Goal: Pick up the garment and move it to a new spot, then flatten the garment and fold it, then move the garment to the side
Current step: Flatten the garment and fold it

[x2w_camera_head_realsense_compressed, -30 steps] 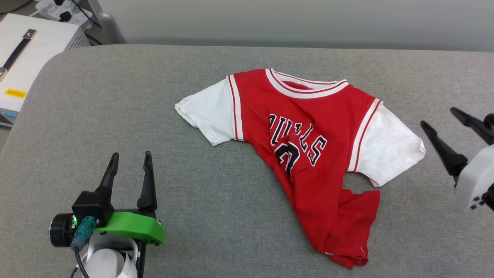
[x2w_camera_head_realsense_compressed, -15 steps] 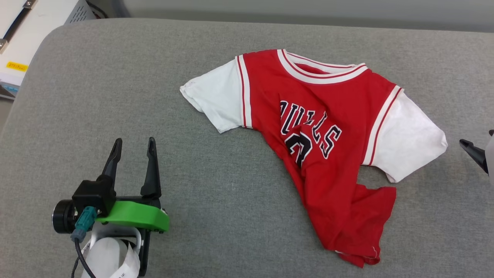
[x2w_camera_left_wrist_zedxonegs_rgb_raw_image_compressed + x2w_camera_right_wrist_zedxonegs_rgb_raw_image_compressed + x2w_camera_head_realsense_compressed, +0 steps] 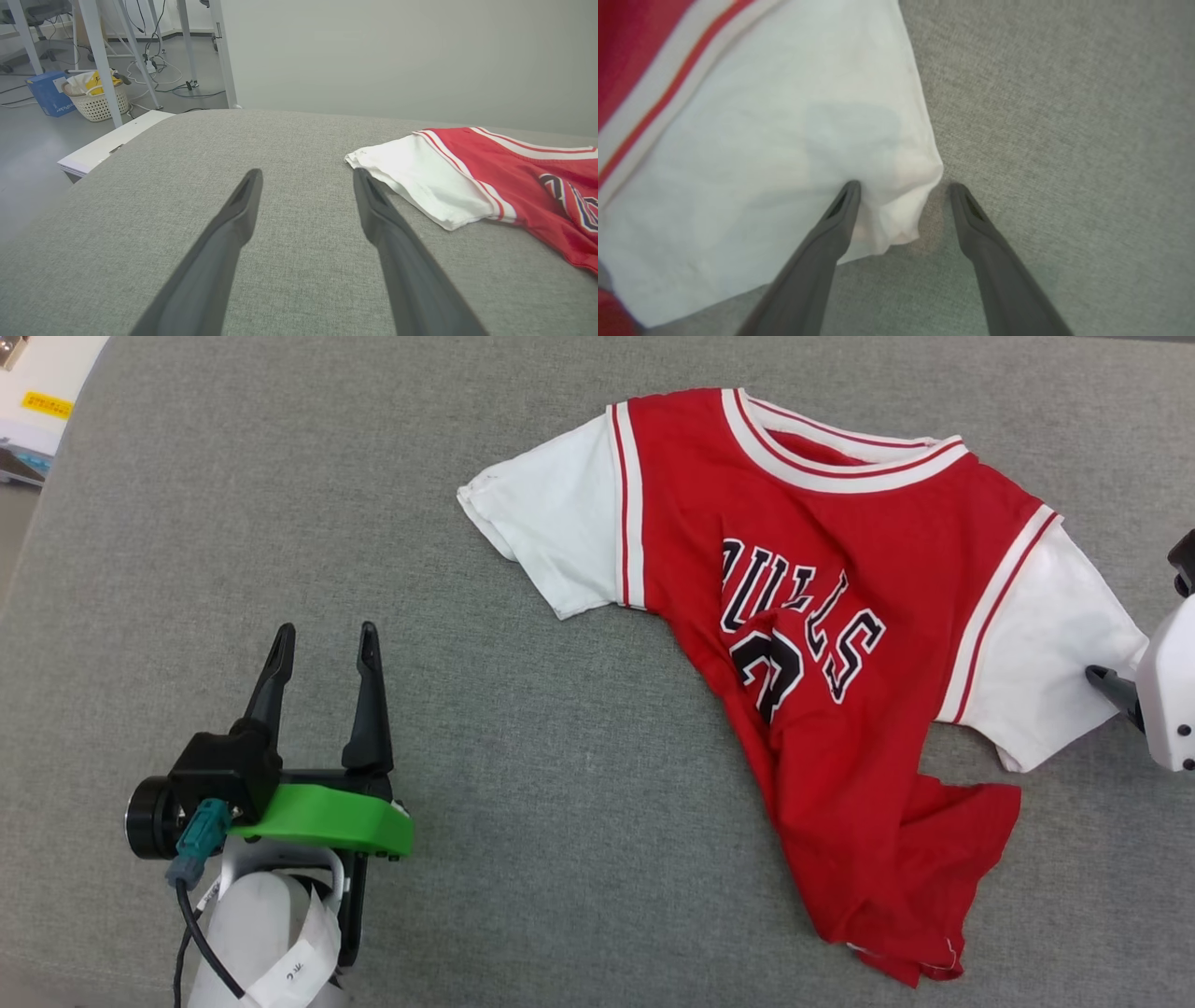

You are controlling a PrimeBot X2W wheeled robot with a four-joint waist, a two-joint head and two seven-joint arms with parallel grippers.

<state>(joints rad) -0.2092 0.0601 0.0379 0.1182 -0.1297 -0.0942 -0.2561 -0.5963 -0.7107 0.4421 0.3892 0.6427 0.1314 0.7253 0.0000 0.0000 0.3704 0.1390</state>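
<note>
My left gripper will next take hold of the garment by its white cuff edge [image 3: 479, 521], which lifts slightly off the table while the rest of the sleeve [image 3: 566, 504] lies flat.
The garment [image 3: 840, 644], a red jersey with white short sleeves and black lettering, lies crumpled on the grey padded table [image 3: 560, 803]; its lower part is bunched toward the front right. My right gripper [image 3: 1116, 695] is at the right sleeve's outer edge. In the right wrist view this gripper [image 3: 904, 186] is open and straddles the sleeve [image 3: 784, 140] corner, one finger on the white cloth and the other on the grey surface. My left gripper [image 3: 322, 635] stands open at the lower left, apart from the garment [image 3: 467, 182]; the left wrist view shows that gripper [image 3: 307, 173] holding nothing.
A white equipment box [image 3: 37, 392] sits off the table's far left corner. The left wrist view shows that white box [image 3: 107, 144], a basket [image 3: 96, 98], a blue box [image 3: 46, 91] and desk legs on the floor beyond. A grey wall stands behind the table.
The head camera has tilted down, shifting the whole picture. My right gripper has moved in to the right sleeve's edge, still open. The left gripper has stayed put.
</note>
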